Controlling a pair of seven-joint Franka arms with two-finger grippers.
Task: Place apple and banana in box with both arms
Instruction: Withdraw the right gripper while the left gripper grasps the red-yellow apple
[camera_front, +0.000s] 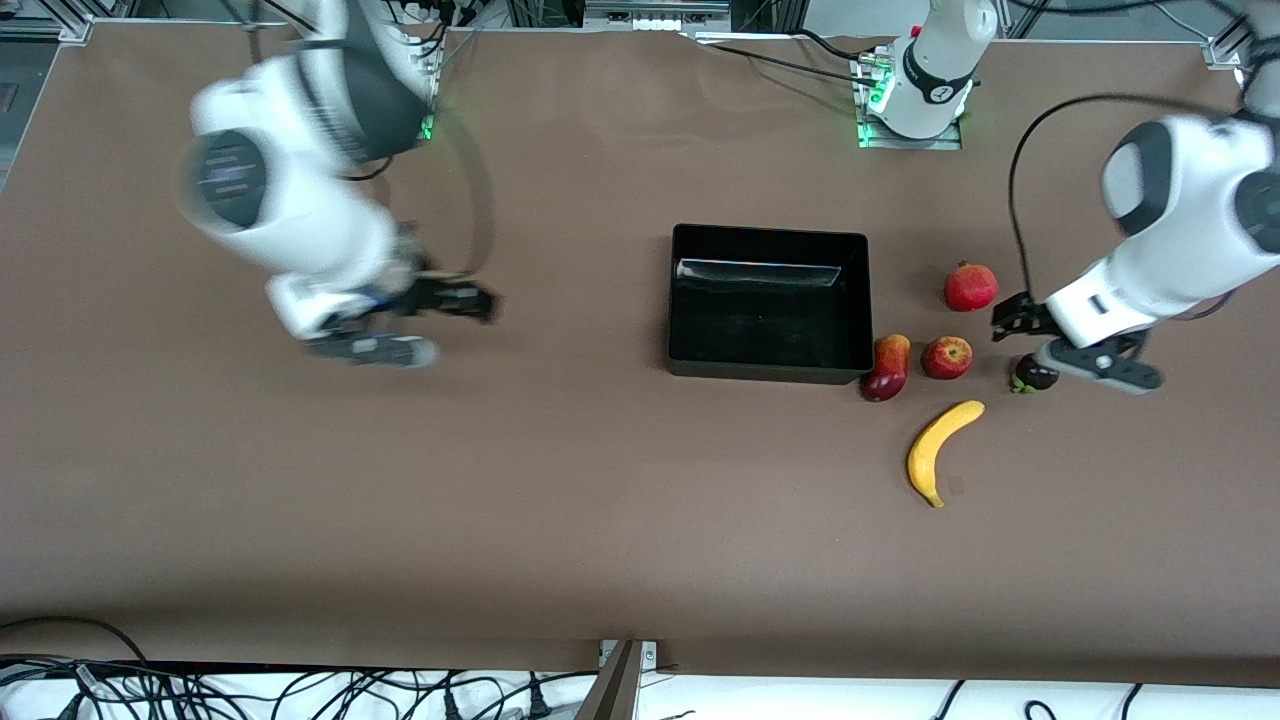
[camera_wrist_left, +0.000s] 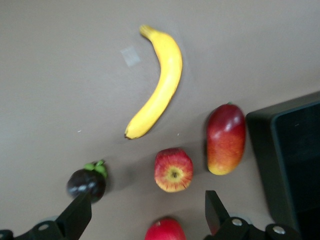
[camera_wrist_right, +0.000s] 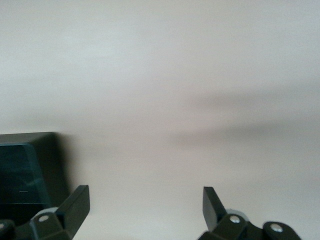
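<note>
The left gripper grabs the apple (camera_front: 946, 357) by its round red sides next, to place it in the black box (camera_front: 768, 372).
The apple (camera_front: 946, 357) lies on the table beside the black box (camera_front: 768, 372), toward the left arm's end. The banana (camera_front: 943, 447) lies nearer the front camera than the apple. My left gripper (camera_front: 1015, 325) is open and empty, well above the table between a pomegranate and a dark mangosteen. The left wrist view shows this gripper (camera_wrist_left: 147, 212) with the apple (camera_wrist_left: 173, 170), the banana (camera_wrist_left: 157, 82) and the box's corner (camera_wrist_left: 262, 145). My right gripper (camera_front: 455, 298) is open and empty over bare table toward the right arm's end. In the right wrist view it (camera_wrist_right: 145, 207) faces bare table and a box corner (camera_wrist_right: 47, 160).
A dark red-orange mango-like fruit (camera_front: 887, 366) lies between the box and the apple. A pomegranate (camera_front: 971, 286) lies farther from the camera than the apple. A dark mangosteen (camera_front: 1034, 375) sits by the left gripper. The box is empty.
</note>
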